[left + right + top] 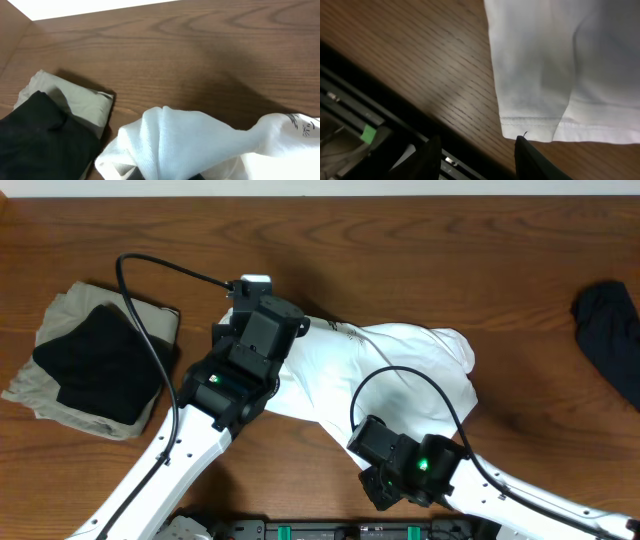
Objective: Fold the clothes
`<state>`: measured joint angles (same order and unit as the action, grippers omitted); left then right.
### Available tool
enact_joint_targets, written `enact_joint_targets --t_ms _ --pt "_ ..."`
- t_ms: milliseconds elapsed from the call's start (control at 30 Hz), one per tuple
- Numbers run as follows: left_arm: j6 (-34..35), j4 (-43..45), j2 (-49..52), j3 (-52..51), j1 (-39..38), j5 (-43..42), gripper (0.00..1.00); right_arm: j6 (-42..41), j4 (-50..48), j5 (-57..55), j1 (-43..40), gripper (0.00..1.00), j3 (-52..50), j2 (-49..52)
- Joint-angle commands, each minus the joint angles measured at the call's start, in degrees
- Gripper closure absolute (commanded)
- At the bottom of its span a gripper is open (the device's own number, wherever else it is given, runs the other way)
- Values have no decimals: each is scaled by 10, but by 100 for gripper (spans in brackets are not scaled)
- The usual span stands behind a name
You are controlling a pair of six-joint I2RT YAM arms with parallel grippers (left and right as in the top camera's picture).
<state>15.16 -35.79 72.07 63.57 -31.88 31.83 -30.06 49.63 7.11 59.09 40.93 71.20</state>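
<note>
I should next grab the white garment by its near hem corner with my right gripper, to stretch it out flat against the left gripper for folding.
A large white garment lies wrinkled in the middle of the table. My left gripper is at its left end, shut on a bunched fold of the white fabric. The fabric hides most of the fingers in the left wrist view. My right gripper is open and empty, just off the garment's near hem corner, close to the table's front edge. In the overhead view the right gripper sits at the garment's front edge. A green tag shows on the black rail in the right wrist view.
A folded beige garment with a black one on top lies at the left, and shows in the left wrist view. A dark garment lies at the right edge. A black rail runs along the table's front.
</note>
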Motion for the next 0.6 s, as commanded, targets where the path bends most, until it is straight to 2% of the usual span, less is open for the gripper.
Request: enact_joint_targets --t_ms 0,433,567 --pt "-1 -3 3 4 3 1 94 -47 -17 -18 16 54 -18 14" --pt "-1 -6 2 4 3 1 94 -153 -40 -35 25 55 -38 70" --pt "-1 -6 2 4 3 1 94 -158 -40 -43 24 55 -38 87"
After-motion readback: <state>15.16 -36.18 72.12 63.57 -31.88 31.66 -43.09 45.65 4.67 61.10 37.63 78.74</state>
